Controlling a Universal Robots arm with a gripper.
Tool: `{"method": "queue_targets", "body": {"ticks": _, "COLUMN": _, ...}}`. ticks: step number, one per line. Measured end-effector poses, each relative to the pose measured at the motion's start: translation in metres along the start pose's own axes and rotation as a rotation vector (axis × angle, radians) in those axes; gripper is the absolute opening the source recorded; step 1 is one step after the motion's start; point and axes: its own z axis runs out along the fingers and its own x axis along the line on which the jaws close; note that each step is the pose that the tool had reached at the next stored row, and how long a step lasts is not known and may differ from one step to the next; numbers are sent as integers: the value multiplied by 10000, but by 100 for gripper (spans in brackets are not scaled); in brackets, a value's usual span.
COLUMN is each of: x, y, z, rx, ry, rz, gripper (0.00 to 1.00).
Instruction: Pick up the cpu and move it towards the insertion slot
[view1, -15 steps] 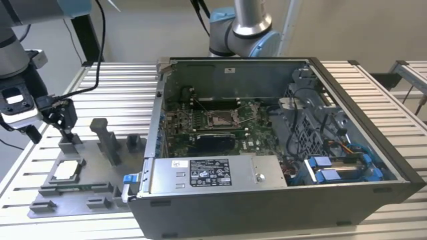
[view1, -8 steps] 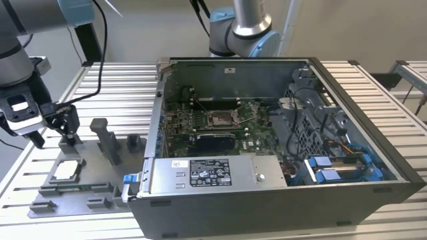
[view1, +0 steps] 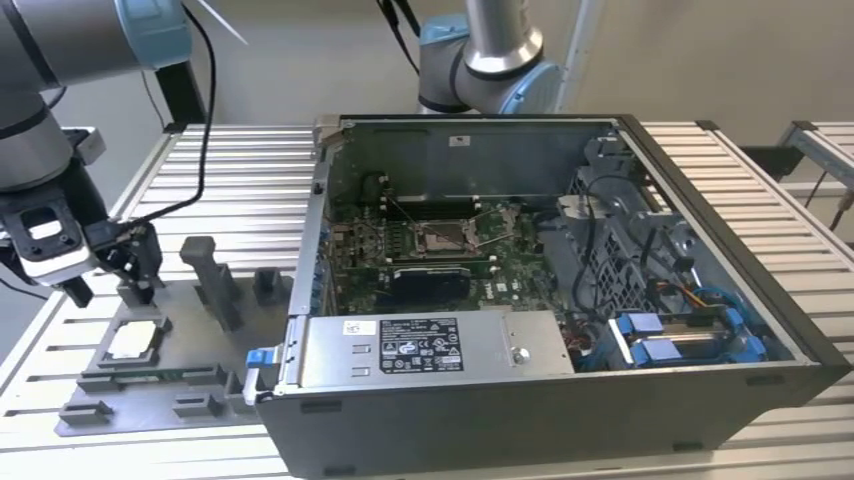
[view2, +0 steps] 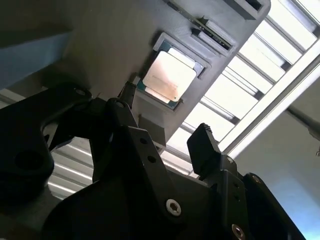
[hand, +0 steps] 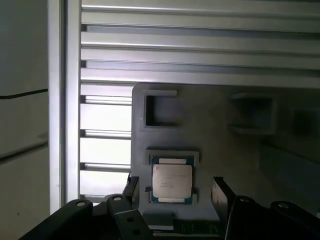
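The robot's gripper should next grab the cpu by its open side edges, between the fixture's raised sides that hug the cpu (view1: 134, 340) at its ends.
The cpu (view1: 134, 340) (view2: 169, 76) (hand: 172, 181), a flat silvery-white square, lies in a recess of the grey fixture plate (view1: 127, 385) at the exterior view's left. My gripper (view1: 110, 290) (view2: 165, 115) (hand: 175, 192) hangs just above it, open. In both wrist views one black finger stands on either side of the chip, with nothing held between them. The insertion slot (view1: 445, 237), a silver-framed socket with a beige centre, sits on the motherboard inside the open computer case (view1: 320, 250), well off to the exterior view's right of the gripper.
Grey upright blocks (view1: 214, 272) rise from the fixture plate between the gripper and the case wall. A labelled silver box (view1: 427, 345) and blue drive caddies (view1: 667, 340) fill the case's front. A second arm's base (view1: 483, 60) stands behind the case on the slatted metal table (view1: 240, 160).
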Motion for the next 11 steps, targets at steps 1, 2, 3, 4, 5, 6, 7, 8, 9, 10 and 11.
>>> {"method": "queue_targets", "body": {"ticks": 1, "x": -1, "y": -4, "z": 16, "rx": 0, "ry": 0, "rz": 0, "gripper": 100}}
{"method": "queue_targets", "body": {"ticks": 2, "x": -1, "y": -7, "z": 34, "rx": 2, "ry": 2, "rz": 1, "gripper": 100}}
{"method": "queue_targets", "body": {"ticks": 3, "x": -2, "y": -10, "z": 52, "rx": 2, "ry": 2, "rz": 1, "gripper": 100}}
{"method": "queue_targets", "body": {"ticks": 4, "x": -4, "y": -12, "z": 69, "rx": 3, "ry": 2, "rz": 0, "gripper": 100}}
{"method": "queue_targets", "body": {"ticks": 5, "x": -6, "y": -15, "z": 87, "rx": 3, "ry": 2, "rz": 0, "gripper": 100}}
{"method": "queue_targets", "body": {"ticks": 6, "x": -12, "y": -22, "z": 104, "rx": 3, "ry": 2, "rz": 0, "gripper": 100}}
{"method": "queue_targets", "body": {"ticks": 7, "x": -16, "y": -29, "z": 122, "rx": 4, "ry": 2, "rz": 0, "gripper": 100}}
{"method": "queue_targets", "body": {"ticks": 8, "x": -19, "y": -34, "z": 140, "rx": 4, "ry": 2, "rz": 1, "gripper": 100}}
{"method": "queue_targets", "body": {"ticks": 9, "x": -20, "y": -38, "z": 158, "rx": 4, "ry": 2, "rz": 1, "gripper": 100}}
{"method": "queue_targets", "body": {"ticks": 10, "x": -19, "y": -38, "z": 178, "rx": 5, "ry": 2, "rz": 1, "gripper": 100}}
{"method": "queue_targets", "body": {"ticks": 11, "x": -20, "y": -38, "z": 195, "rx": 12, "ry": 3, "rz": 1, "gripper": 100}}
